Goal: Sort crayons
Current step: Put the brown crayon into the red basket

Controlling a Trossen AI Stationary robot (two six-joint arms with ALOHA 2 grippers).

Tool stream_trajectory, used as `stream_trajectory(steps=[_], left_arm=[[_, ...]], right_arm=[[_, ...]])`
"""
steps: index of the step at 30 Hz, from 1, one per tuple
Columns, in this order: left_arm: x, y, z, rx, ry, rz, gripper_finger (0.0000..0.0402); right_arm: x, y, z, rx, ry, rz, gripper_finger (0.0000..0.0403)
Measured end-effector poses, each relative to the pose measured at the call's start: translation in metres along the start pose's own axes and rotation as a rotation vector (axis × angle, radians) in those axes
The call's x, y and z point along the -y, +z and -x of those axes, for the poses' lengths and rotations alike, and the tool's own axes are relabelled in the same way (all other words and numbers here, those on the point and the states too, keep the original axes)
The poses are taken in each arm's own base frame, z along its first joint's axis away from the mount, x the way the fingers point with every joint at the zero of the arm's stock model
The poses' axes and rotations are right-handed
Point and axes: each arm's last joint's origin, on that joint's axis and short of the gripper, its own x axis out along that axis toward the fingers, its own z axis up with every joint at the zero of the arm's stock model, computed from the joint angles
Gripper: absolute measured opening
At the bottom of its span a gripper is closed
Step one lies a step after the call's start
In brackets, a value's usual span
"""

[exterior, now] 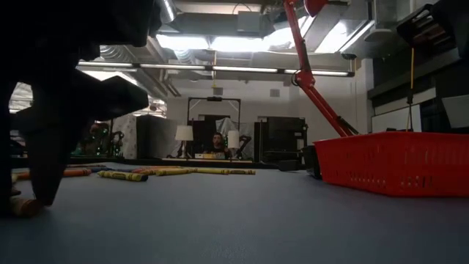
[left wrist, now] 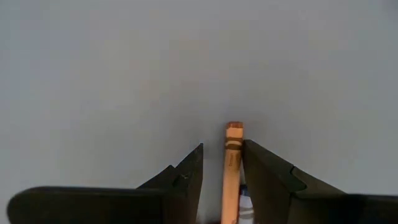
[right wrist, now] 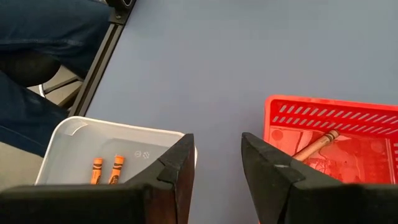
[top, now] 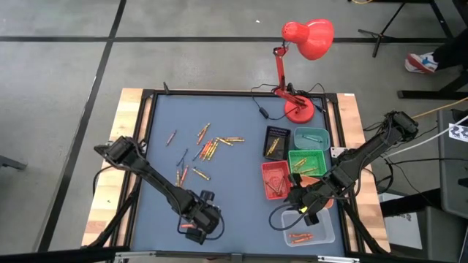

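Note:
My left gripper, sorting the brown crayon into its tray, will next grab the wrapper below its flat end (left wrist: 232, 163).
My left gripper (top: 197, 225) stands open near the table's near edge, pointing steeply down. One brown crayon (left wrist: 232, 162) lies flat on the blue table between its fingers; in the low view the same crayon (exterior: 22, 207) shows at the foot of the dark finger (exterior: 44, 147). More loose crayons (top: 212, 146) lie scattered mid-table. My right gripper (right wrist: 217, 149) hangs open above bare table between the white tray (right wrist: 68, 134) and the red tray (right wrist: 329, 112), touching nothing. My left gripper comes from above with one open finger on each long side of the brown crayon (left wrist: 234, 134), whose end reaches just past the fingertips. The crayon lies flat on the table. It sits close against one finger (left wrist: 261, 165); whether it touches that finger I cannot tell.
At the right stand a black tray (top: 276, 131), a teal tray (top: 311, 134), a green tray (top: 307, 155), the red tray (top: 276, 169) and the white tray (top: 311, 237) with two orange crayons (right wrist: 106, 169). A red desk lamp (top: 298, 111) stands at the far right.

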Motion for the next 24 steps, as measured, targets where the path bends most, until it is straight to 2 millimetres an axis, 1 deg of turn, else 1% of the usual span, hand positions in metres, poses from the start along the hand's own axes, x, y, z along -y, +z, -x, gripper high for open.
stream_trajectory(steps=[4, 6, 11, 15, 17, 21, 24], left_arm=[[0.000, 0.000, -0.002, 0.001, 0.006, 0.000, 0.0101], [-0.001, 0.000, -0.002, 0.008, 0.023, 0.000, 0.0093], [-0.002, 0.001, -0.002, 0.016, 0.045, 0.002, 0.0055], [-0.007, 0.003, -0.002, 0.029, 0.072, 0.014, 0.0019], [-0.010, 0.005, -0.002, 0.043, 0.100, 0.020, 0.0007], [-0.020, 0.010, -0.003, 0.086, 0.164, 0.019, 0.0008], [-0.029, 0.019, -0.004, 0.153, 0.219, 0.006, 0.0009]], right_arm=[[0.000, 0.000, 0.000, 0.001, 0.001, 0.000, 0.0131], [0.000, 0.000, 0.000, 0.003, 0.001, -0.001, 0.0131], [0.000, 0.000, 0.000, 0.005, 0.001, -0.001, 0.0131], [0.000, 0.000, 0.000, 0.005, 0.001, -0.001, 0.0131], [0.000, 0.000, 0.000, 0.005, 0.001, -0.001, 0.0131], [0.000, 0.000, 0.000, 0.005, 0.001, -0.001, 0.0131], [0.000, 0.000, 0.000, 0.005, 0.001, -0.001, 0.0131]])
